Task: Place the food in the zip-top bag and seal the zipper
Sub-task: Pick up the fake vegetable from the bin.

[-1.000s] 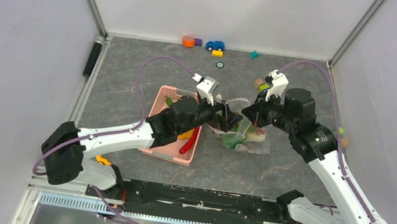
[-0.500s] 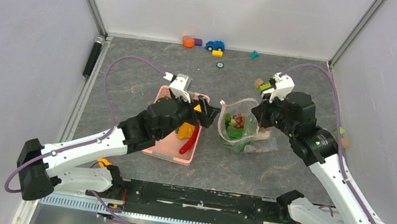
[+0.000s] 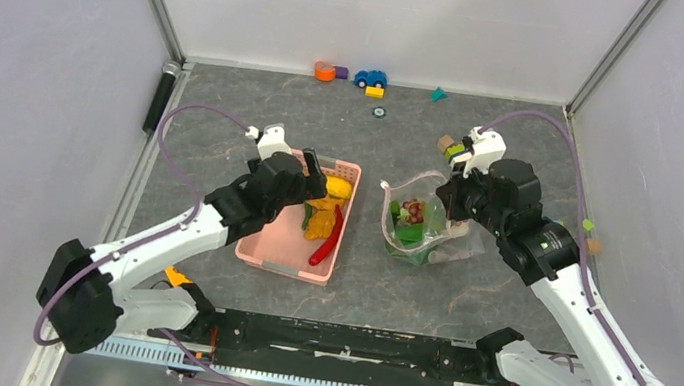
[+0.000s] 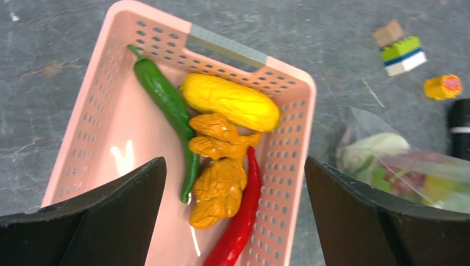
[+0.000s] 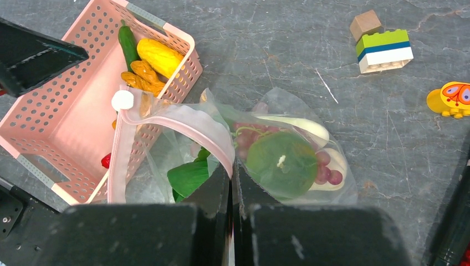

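Note:
I will next grab the green chili across its middle (image 3: 307,211) with my left gripper. Its stem end sticks out free, so the chili then goes into the open bag (image 3: 419,229) stem first.
The clear zip-top bag (image 5: 288,166) stands with its mouth open, holding a green round piece (image 5: 280,163), purple grapes and white-stalked bok choy (image 5: 191,177). My right gripper (image 5: 231,166) is shut on the bag's rim at the pink zipper (image 5: 183,123); the white slider (image 5: 122,100) sits at the strip's left end. My left gripper (image 4: 234,166) hangs open above the pink basket (image 4: 77,138), left of the bag (image 3: 419,229). In the basket lie a green chili (image 4: 166,105), a yellow piece (image 4: 230,102), an orange knobbly piece (image 4: 219,166) and a red chili (image 4: 241,221).
A green-white block stack (image 5: 382,50), a tan cube (image 5: 364,24) and a yellow toy (image 5: 450,100) lie behind the bag. A toy car (image 3: 370,78) and small blocks sit along the back wall. A black cylinder (image 3: 162,97) rests at the left edge.
My left gripper pulled back from the bag's mouth and swung left over the basket, staying open. The right gripper kept its hold on the rim, and the bag now stands open.

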Robot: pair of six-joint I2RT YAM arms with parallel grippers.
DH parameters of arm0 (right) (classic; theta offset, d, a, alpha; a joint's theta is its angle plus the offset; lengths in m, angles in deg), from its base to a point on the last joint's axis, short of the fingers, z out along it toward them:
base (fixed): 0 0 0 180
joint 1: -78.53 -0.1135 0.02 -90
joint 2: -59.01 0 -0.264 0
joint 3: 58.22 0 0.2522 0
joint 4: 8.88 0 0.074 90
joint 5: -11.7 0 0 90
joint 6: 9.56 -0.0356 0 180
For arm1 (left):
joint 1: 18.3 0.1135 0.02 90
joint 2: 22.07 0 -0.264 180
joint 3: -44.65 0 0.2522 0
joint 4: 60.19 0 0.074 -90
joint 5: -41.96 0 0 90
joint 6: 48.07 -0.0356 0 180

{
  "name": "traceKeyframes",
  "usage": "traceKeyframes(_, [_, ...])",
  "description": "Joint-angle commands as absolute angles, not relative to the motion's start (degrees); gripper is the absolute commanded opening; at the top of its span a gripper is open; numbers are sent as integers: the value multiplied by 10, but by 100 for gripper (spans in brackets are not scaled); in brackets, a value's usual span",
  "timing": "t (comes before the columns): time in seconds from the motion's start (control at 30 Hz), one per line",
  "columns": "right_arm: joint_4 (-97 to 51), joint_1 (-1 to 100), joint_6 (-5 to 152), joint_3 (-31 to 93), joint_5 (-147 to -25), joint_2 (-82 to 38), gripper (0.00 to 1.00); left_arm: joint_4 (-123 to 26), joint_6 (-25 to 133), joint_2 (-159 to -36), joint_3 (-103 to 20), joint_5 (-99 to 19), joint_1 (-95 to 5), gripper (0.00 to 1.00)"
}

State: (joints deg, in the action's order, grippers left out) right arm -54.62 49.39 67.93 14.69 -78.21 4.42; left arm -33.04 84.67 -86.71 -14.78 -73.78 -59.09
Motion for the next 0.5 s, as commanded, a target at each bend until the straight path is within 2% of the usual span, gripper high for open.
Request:
traceKeyframes(0.0, [-538,493,688,147,-777,39,0,-339,903,-906,-147,-796,-577,96])
traceKeyframes(0.2, [-540,493,691,145,-769,41,0,-349,921,-976,-168,-820,-556,87])
traceKeyframes(0.47, [-543,493,697,141,-765,45,0,-363,939,-1048,-188,-802,-527,79])
